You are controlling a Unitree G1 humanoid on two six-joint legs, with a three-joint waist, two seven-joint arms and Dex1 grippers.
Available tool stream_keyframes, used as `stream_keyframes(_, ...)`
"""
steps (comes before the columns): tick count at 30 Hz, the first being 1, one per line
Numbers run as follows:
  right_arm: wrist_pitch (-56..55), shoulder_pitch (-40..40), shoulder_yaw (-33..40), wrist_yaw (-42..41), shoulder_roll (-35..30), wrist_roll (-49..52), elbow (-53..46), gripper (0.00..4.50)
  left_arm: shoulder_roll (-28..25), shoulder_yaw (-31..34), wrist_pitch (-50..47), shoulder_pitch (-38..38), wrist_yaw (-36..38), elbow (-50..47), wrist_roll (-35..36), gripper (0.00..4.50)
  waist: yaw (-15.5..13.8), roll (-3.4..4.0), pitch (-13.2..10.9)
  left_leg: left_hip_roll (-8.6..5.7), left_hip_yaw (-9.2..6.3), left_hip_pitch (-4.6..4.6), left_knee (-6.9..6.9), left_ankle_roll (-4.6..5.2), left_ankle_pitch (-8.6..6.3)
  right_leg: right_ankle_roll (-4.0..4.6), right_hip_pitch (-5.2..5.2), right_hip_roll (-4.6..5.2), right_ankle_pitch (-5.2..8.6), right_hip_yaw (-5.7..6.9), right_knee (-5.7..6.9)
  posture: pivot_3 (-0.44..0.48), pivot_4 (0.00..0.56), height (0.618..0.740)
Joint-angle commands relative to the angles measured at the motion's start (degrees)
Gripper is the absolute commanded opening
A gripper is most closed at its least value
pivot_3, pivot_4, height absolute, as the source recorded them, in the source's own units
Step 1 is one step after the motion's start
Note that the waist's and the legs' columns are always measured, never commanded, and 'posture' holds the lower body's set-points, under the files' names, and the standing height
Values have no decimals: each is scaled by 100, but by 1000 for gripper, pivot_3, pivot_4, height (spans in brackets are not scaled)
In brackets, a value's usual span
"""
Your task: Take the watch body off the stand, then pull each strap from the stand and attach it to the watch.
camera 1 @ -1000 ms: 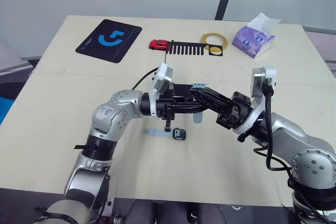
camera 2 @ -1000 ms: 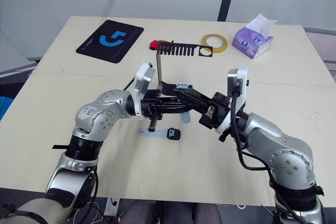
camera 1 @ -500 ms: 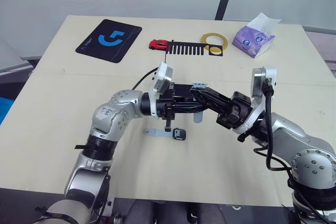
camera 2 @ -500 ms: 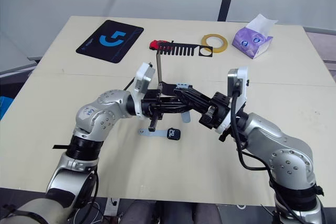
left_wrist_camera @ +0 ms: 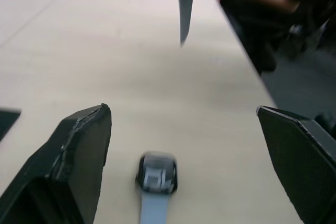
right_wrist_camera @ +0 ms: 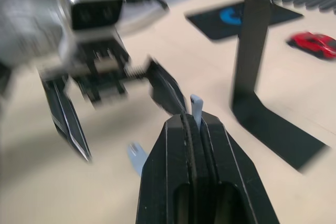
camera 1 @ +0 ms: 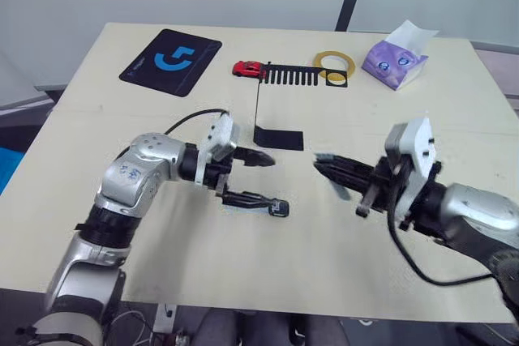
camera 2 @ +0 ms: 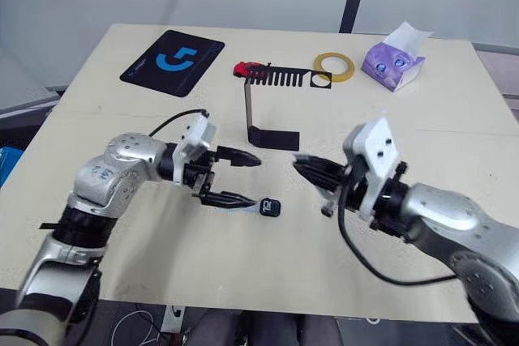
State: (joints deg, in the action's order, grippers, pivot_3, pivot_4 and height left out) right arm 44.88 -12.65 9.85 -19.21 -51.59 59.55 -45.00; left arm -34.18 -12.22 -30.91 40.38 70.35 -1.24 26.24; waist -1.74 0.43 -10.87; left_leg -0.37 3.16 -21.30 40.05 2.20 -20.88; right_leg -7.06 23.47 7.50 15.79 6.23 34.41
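My left gripper pinches the side edges of the watch body next, so its open strap slot stays free for the other strap [camera 1: 344,193] [left_wrist_camera: 185,15].
The watch body [camera 1: 278,209] lies flat on the table with one pale strap [left_wrist_camera: 155,211] joined to it. My left gripper [camera 1: 270,179] hovers just above it, open wide, its lower finger over that strap. My right gripper [camera 1: 318,165] is off to the right, shut on the other pale strap [right_wrist_camera: 196,107], which pokes out past its fingertips. The stand [camera 1: 278,137] is behind and between the grippers, with its upright rising to the comb-toothed bar [camera 1: 292,76].
A black mat with a blue logo [camera 1: 170,56] lies at the back left. A red toy car [camera 1: 246,69] sits beside the comb bar, with a yellow tape roll [camera 1: 332,61] and a purple tissue pack [camera 1: 393,62] to the right.
My left gripper has opened and pulled back to the left. My right gripper has drawn away to the right with the strap, leaving the stand's base in plain sight.
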Motion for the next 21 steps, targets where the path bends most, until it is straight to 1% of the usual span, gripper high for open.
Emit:
stream_keyframes(1,-566,874,398,-624,-785,-1571,-835,0,-9,-573,838,-184,-42,124,-888,4476,-17,0,0,0,1,-1,0,2,-1,-1,-1,0,-1,-1,-4,0,150,738)
stream_keyframes(3,-712,1170,553,-680,-893,-1963,-1003,0,105,-770,1179,-235,-194,282,-1238,4476,-35,-2,0,-2,3,-3,3,5,-2,-7,-5,1,-4,-2,-11,0,150,738)
stream_keyframes(5,-844,1348,617,-714,-946,-2292,-1094,0,183,-865,1383,-262,-263,383,-1416,4476,-41,-4,0,-2,6,-3,3,6,-2,-9,-5,1,-5,-5,-14,0,150,738)
stream_keyframes(7,-1169,1660,610,-831,-1098,-2974,-1163,0,322,-985,1519,-279,-496,505,-1650,4476,-43,-4,0,0,8,-3,4,7,-1,-10,-6,-1,-6,-6,-15,0,150,738)
stream_keyframes(9,-1434,1899,604,-907,-1134,-3425,-1162,0,445,-1059,1660,-287,-677,633,-1856,4476,-39,-5,0,2,11,0,4,7,-1,-10,-5,-2,-6,-8,-9,0,150,738)
stream_keyframes(12,-1585,2059,613,-877,-950,-3636,-1115,0,623,-1119,1764,-302,-865,755,-2029,4476,-44,-5,0,1,12,2,4,7,-1,-10,-5,-1,-5,-9,-8,0,150,738)
stream_keyframes(15,-1724,2154,578,-907,-852,-3801,-1067,0,674,-1188,1920,-341,-927,799,-2171,4476,-34,-5,0,2,15,1,4,8,-1,-10,-5,-1,-6,-9,-9,0,150,738)
stream_keyframes(21,-2026,2267,532,-1099,-691,-4148,-937,0,859,-1190,1856,-353,-1070,908,-2329,4476,-33,-6,0,1,13,4,6,8,0,-10,-5,-1,-5,-8,-3,0,150,738)
